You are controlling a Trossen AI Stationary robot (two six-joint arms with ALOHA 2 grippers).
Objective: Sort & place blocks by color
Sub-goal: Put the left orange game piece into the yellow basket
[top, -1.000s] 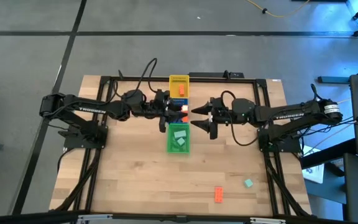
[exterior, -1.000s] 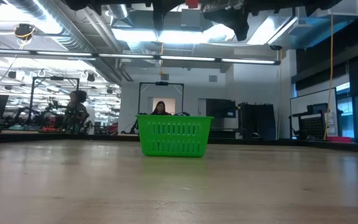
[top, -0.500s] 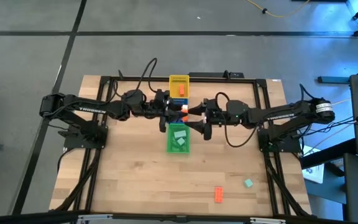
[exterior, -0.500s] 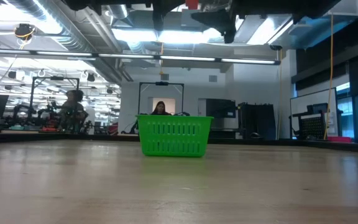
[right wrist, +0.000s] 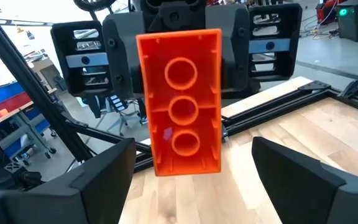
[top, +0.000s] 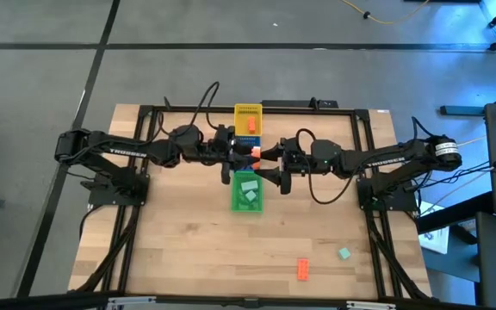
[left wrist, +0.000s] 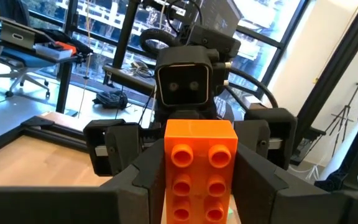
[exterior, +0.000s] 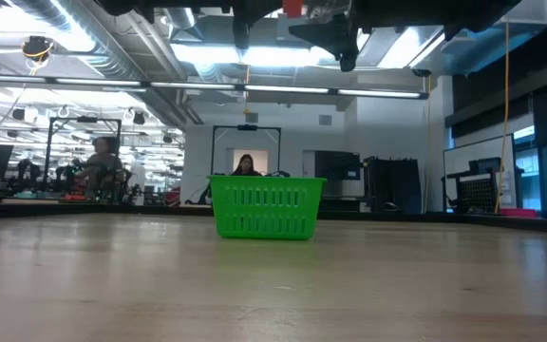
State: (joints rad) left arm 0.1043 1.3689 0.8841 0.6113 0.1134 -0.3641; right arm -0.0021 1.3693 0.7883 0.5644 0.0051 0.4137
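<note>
I need to close my right gripper on the orange block's lower end [right wrist: 186, 163] now. Its fingers are on both sides of the block, beside the block's hollow bottom, so they would hold the block if I closed now.
An orange block [top: 255, 151] hangs high over the row of baskets with my left gripper [left wrist: 199, 152] shut on it. The block's studded face turns toward my left wrist and its hollow underside [right wrist: 180, 102] toward the right one. My right gripper [right wrist: 192, 142] faces it from the table's right, open, one finger on each side of the block and apart from it. Another orange block [top: 251, 126] lies in the yellow basket [top: 248, 110]. Mint blocks lie in the green basket [top: 247, 191]. An orange block [top: 302, 269] and a teal block [top: 344, 253] lie loose near the front right. My left gripper pinches the orange block's two long sides [left wrist: 166, 168] between its two fingers. The fingers [left wrist: 138, 180] come level from the table's left. The block stands upright in the hold, lifted clear above the baskets.
A blue basket [top: 246, 138] stands between the yellow and the green one. In the low view the green basket [exterior: 265, 207] stands mid-table, both grippers far above it. A black frame [top: 364, 172] edges the table. Bare wood lies at the near left.
My right gripper has moved toward the table's left, nearing the orange block that my left gripper holds; its fingers now flank the block. The left arm and the block have kept still.
</note>
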